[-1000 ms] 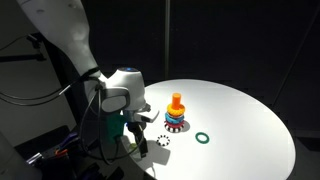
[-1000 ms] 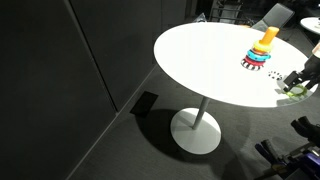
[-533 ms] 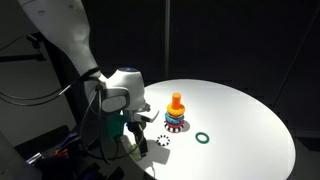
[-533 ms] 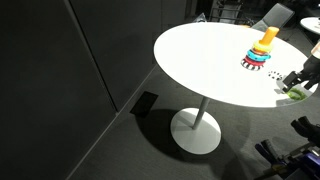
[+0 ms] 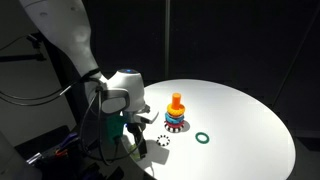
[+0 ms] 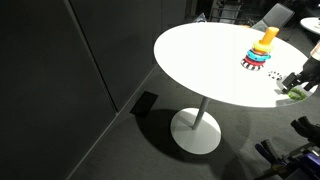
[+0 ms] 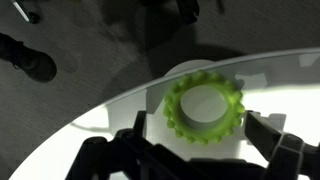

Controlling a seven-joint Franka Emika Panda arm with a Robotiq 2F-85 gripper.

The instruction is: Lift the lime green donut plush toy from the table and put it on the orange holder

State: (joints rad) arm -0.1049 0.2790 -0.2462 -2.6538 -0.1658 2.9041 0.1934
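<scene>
My gripper closes on the green donut plush toy now, as my fingers reach either side of it in the wrist view. Closing now would catch it.
The lime green donut plush toy (image 7: 178, 118) lies flat on the white table (image 7: 120, 110) near its edge. It also shows in an exterior view (image 6: 297, 93). My gripper (image 7: 200, 131) is open and straddles it, one finger on each side, the right one close to the ring. In both exterior views the gripper (image 5: 134, 136) (image 6: 301, 82) is low at the table's rim. The orange holder (image 5: 177, 100) (image 6: 269, 36) stands upright on its stack of coloured rings (image 5: 175, 120), apart from the gripper.
A dark green ring (image 5: 203, 138) and a black-and-white speckled ring (image 5: 164, 141) lie on the table (image 5: 240, 120) near the stack. The speckled ring (image 6: 275, 75) lies between stack and gripper. Dark floor and cables surround the table.
</scene>
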